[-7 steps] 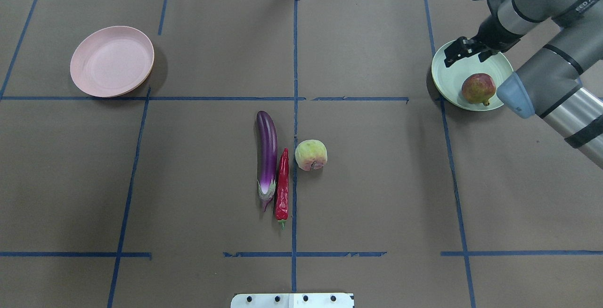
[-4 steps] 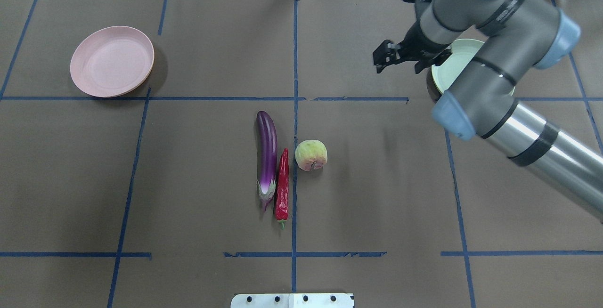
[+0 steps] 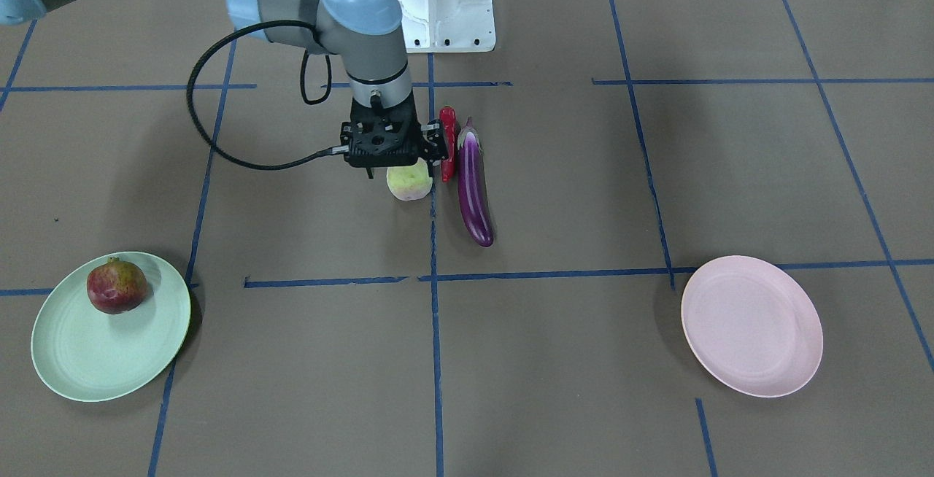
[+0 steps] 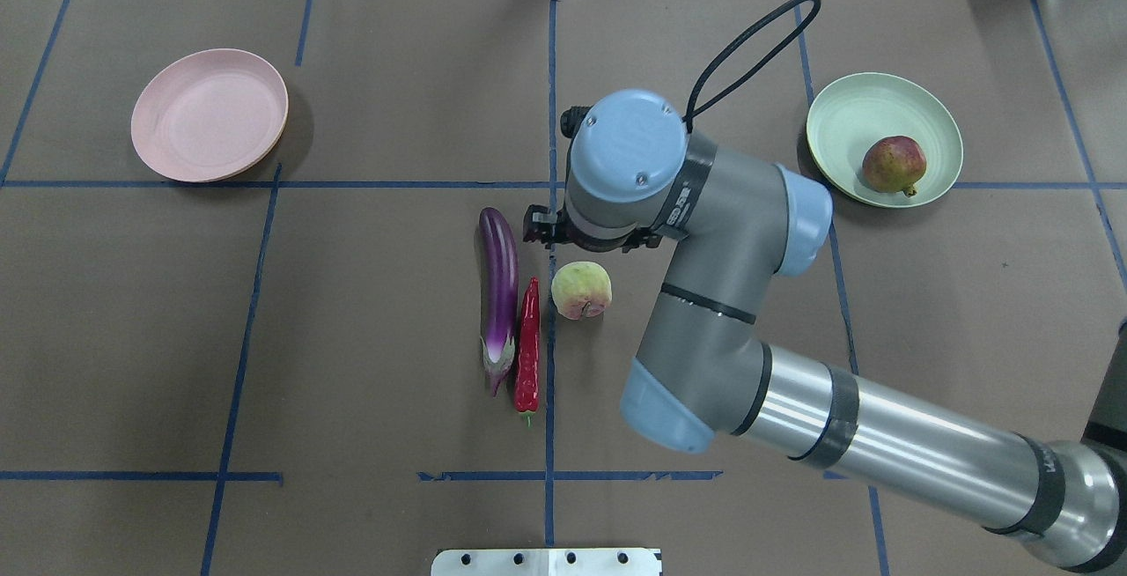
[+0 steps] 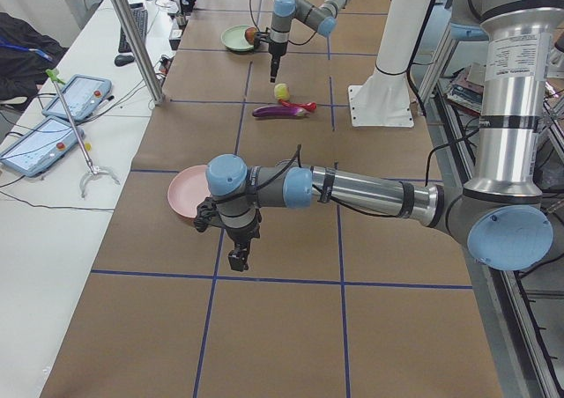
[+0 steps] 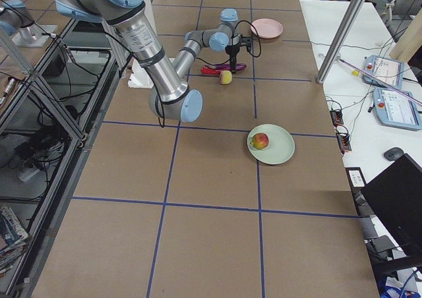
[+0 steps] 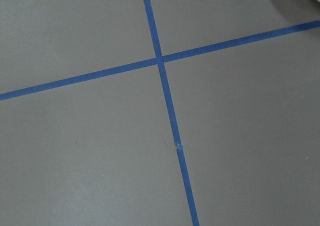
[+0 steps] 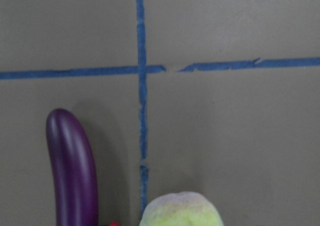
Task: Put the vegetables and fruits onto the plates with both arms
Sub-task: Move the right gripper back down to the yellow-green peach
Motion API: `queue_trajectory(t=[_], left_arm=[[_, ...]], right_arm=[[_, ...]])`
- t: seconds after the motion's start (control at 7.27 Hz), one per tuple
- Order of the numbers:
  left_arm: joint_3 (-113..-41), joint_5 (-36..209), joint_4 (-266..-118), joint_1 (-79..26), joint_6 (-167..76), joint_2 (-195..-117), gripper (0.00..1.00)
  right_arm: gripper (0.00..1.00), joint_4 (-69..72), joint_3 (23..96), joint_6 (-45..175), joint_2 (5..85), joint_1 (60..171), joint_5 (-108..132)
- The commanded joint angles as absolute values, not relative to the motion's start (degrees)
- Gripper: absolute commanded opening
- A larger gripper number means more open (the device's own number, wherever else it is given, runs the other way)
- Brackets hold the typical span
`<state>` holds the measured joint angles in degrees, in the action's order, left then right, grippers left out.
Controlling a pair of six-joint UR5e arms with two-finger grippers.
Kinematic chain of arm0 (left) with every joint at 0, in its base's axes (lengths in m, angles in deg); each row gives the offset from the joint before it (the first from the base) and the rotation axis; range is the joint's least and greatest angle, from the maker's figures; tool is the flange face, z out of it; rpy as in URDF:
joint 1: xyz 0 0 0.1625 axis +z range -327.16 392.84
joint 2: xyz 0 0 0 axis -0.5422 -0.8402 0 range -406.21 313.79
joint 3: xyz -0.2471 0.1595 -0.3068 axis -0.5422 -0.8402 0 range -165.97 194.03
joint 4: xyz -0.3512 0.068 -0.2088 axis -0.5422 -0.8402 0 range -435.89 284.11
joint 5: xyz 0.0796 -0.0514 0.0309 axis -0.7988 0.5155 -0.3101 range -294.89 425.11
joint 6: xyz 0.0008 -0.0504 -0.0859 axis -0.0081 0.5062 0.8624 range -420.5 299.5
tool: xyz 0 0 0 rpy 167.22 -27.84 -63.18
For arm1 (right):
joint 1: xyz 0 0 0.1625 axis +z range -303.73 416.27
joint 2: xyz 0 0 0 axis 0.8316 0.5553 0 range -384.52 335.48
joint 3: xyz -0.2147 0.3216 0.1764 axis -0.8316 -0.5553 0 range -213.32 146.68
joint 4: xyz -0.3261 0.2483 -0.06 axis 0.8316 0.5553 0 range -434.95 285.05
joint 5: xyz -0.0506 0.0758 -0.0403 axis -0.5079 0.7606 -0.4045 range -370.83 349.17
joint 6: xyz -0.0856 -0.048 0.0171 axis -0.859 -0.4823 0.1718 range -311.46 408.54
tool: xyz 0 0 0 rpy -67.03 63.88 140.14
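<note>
I will next grab the pale yellow-green fruit by its round body point(image 3: 408, 183) with my right gripper, to place the fruit on the mint green plate point(image 3: 109, 354).
The purple eggplant point(image 4: 499, 285) and the red chili point(image 4: 528, 347) lie side by side at the table's centre. The yellow-green fruit point(image 4: 581, 290) sits just right of them. The dark red fruit point(image 4: 894, 165) lies on the mint green plate point(image 4: 845, 118) at the far right. The pink plate point(image 4: 209, 114) at the far left holds nothing. My right gripper point(image 3: 398, 165) points down just above the yellow-green fruit point(image 3: 408, 182), jaws apart and holding nothing. In the overhead view its wrist hides it. My left gripper point(image 5: 238, 259) hangs well above bare table near the pink plate point(image 5: 183, 194), jaws open and holding nothing.
The white base block point(image 3: 445, 3) stands at the robot's side of the table. A black cable point(image 3: 211, 134) loops off the right wrist. Blue tape lines point(image 4: 550, 118) divide the brown table cover. A side table with tablets point(image 5: 75, 99) runs along the far edge.
The right arm has swung from over the green plate leftward to the table's centre and now hangs over the yellow-green fruit. The dark red fruit stays on the green plate.
</note>
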<state>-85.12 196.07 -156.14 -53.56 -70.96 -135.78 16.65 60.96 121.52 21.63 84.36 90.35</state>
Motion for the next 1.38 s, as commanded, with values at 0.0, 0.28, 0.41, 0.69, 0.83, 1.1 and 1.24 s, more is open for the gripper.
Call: queue_trajectory(t=[0.0,0.28,0.41,0.69,0.83,1.1,1.24], left_arm=[[-85.0,196.2,-156.1,-53.6,-71.0,-135.8,1.0],[-85.0,196.2,-156.1,-53.6,-71.0,-135.7,1.0],[-85.0,196.2,-156.1,-53.6,-71.0,-135.7,1.0],[-85.1,196.2,-156.1,-53.6,-71.0,-135.7,1.0],[-85.1,196.2,-156.1,-53.6,-71.0,-135.7,1.0],[-85.2,196.2,-156.1,-53.6,-71.0,-135.7,1.0],[-85.3,196.2,-156.1,-53.6,-71.0,-135.7,1.0]], right_arm=[[1.0,17.2,60.4,122.8,21.6,80.8,87.4],[1.0,17.5,58.6,122.0,21.8,80.7,87.3],[1.0,17.3,57.0,121.8,21.8,80.7,86.2],[0.95,17.2,55.6,122.0,21.4,80.5,85.9],[0.4,17.2,55.5,121.8,21.1,80.5,86.1],[0.0,17.5,56.4,121.6,20.4,81.7,86.8],[0.0,18.4,57.9,121.2,20.5,85.3,90.1]])
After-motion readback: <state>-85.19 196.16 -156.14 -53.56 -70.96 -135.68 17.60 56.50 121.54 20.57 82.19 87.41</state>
